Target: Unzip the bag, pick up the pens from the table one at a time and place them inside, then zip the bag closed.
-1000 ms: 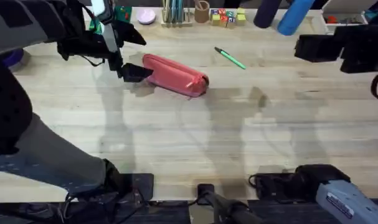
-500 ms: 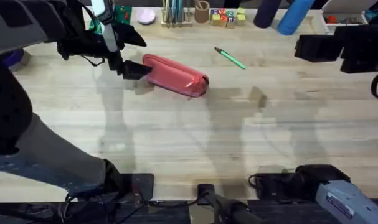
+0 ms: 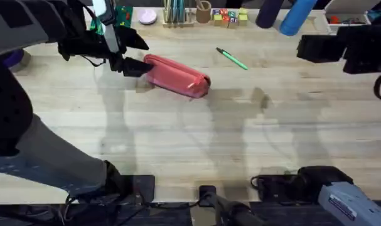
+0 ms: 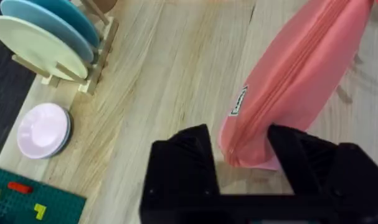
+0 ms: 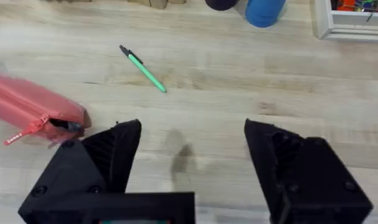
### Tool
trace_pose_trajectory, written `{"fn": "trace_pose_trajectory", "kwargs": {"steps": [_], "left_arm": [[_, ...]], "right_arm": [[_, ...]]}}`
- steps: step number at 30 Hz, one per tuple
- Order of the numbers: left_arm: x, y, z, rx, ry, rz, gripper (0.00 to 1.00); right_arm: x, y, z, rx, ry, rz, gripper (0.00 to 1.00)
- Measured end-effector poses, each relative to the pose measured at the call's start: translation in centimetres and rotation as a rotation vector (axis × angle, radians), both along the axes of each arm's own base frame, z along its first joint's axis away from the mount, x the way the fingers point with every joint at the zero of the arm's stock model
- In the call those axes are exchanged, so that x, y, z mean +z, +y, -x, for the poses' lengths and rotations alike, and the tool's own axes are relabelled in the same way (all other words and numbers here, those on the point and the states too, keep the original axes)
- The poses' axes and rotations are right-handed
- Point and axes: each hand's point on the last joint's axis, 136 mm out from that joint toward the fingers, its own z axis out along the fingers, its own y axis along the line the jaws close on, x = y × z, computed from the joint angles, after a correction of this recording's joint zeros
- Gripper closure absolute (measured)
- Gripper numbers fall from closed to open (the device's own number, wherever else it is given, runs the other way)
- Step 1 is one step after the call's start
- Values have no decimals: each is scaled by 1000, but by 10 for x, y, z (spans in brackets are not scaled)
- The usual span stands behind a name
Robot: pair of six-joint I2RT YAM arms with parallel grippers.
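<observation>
The bag needs to be unzipped, so I should next grab the pink pull tab hanging off the soft bag's near side, that loose tab, with my right gripper.
The coral-pink bag (image 3: 176, 76) lies slanted on the table (image 3: 190, 138) at the back left, its zipper shut along most of its length. The pull tab (image 5: 17, 138) hangs at the end nearer the middle. My left gripper (image 3: 135, 66) is partly open at the bag's far-left end. In the left wrist view that end of the bag (image 4: 288, 87) sits between the two black fingers of the left gripper (image 4: 238, 146). One green pen (image 3: 231, 58) lies to the right of the bag. My right gripper (image 5: 192, 146) hangs open and high over the table's right side, holding nothing, with the pen (image 5: 144, 70) well ahead of it.
A rack of plates (image 4: 45, 37), a pink dish (image 4: 44, 129) and a green baseplate (image 4: 27, 199) stand along the back left. Small blocks (image 3: 228, 16) and a blue cylinder (image 3: 297, 16) line the back edge. A white tray (image 5: 350, 18) sits back right.
My left gripper has closed partway, and the bag's left end lies between its fingers. The bag, the pen and the right arm have stayed put.
</observation>
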Motion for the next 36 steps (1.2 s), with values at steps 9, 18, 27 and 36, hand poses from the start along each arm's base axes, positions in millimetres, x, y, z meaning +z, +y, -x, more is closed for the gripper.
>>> {"fn": "trace_pose_trajectory", "kwargs": {"steps": [9,18,27,36], "left_arm": [[-2,-9,1,-26,0,-16,394],[-5,-12,4,-30,24,-15,930],[-7,-12,5,-31,31,-8,956],[-7,-12,5,-31,31,-8,957]], "right_arm": [[0,0,0,0,0,0,6],[0,0,0,0,0,0,6],[0,1,0,5,0,-4,6],[4,40,5,187,1,-149,6]]}}
